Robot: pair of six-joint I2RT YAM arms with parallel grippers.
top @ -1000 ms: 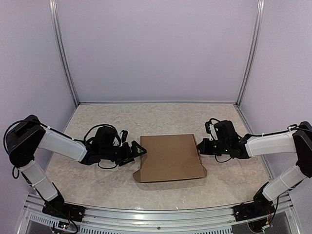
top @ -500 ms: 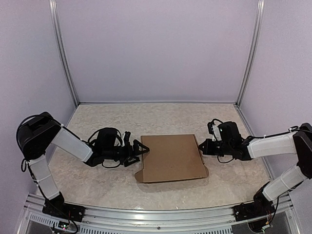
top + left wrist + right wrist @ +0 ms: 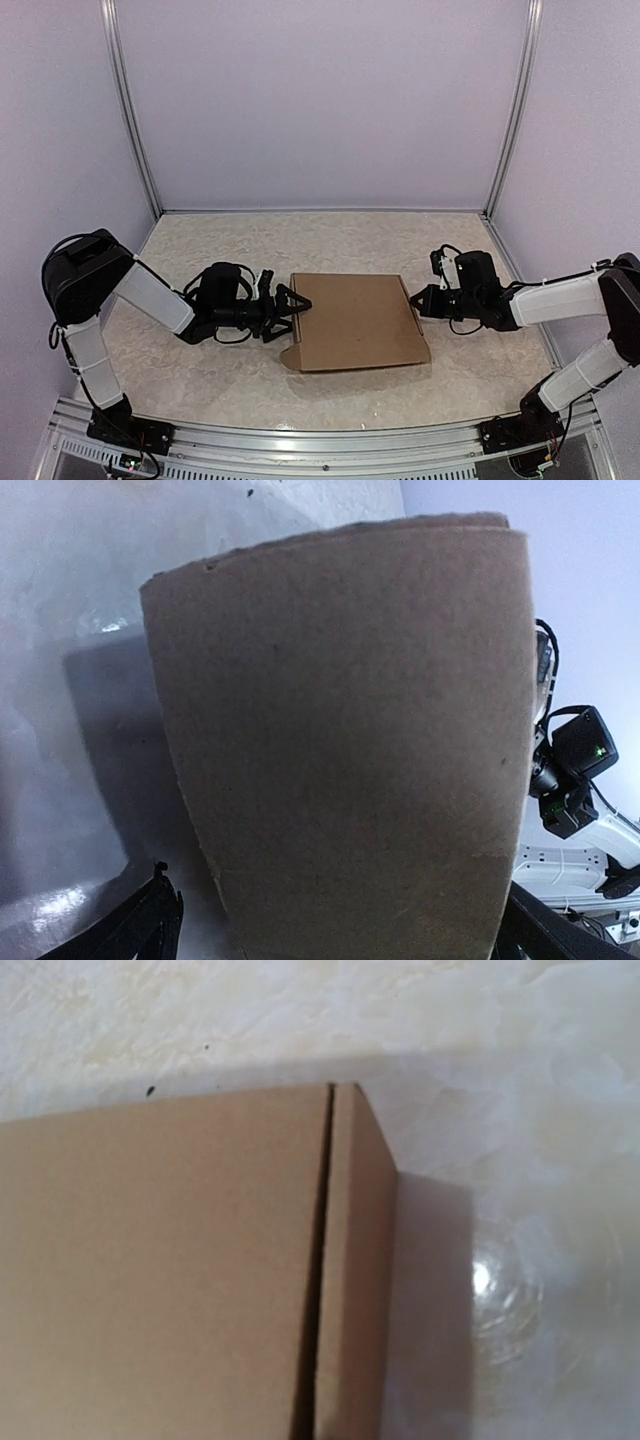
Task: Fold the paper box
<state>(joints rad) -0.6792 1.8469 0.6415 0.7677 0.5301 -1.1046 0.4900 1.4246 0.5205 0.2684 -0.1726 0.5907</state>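
Observation:
I should lift the paper box, so I should grab the paper box's side (image 3: 362,912) with my left gripper. The paper box's opposite side then stays free for my right gripper.
The paper box (image 3: 358,322) is on the table with its side walls up and its lid's front flap not tucked in, plain brown. My left gripper (image 3: 296,312) is open at the box's left edge. In the left wrist view the box (image 3: 340,730) fills the frame and my black fingertips (image 3: 158,920) show at the bottom corners on either side of it. My right gripper (image 3: 417,300) has its tip at the box's right edge. The right wrist view shows the box's top panel (image 3: 160,1270) and its narrow side wall (image 3: 355,1260). No fingers show there, so I cannot tell whether it is open or shut.
The marbled tabletop (image 3: 330,240) is enclosed by pale walls with metal posts at the back corners (image 3: 155,205). A metal rail (image 3: 320,435) runs along the near edge by the arm bases.
The box has slid a little to the right with my left gripper following against its left edge. My right gripper has drawn back to the right by about the same amount.

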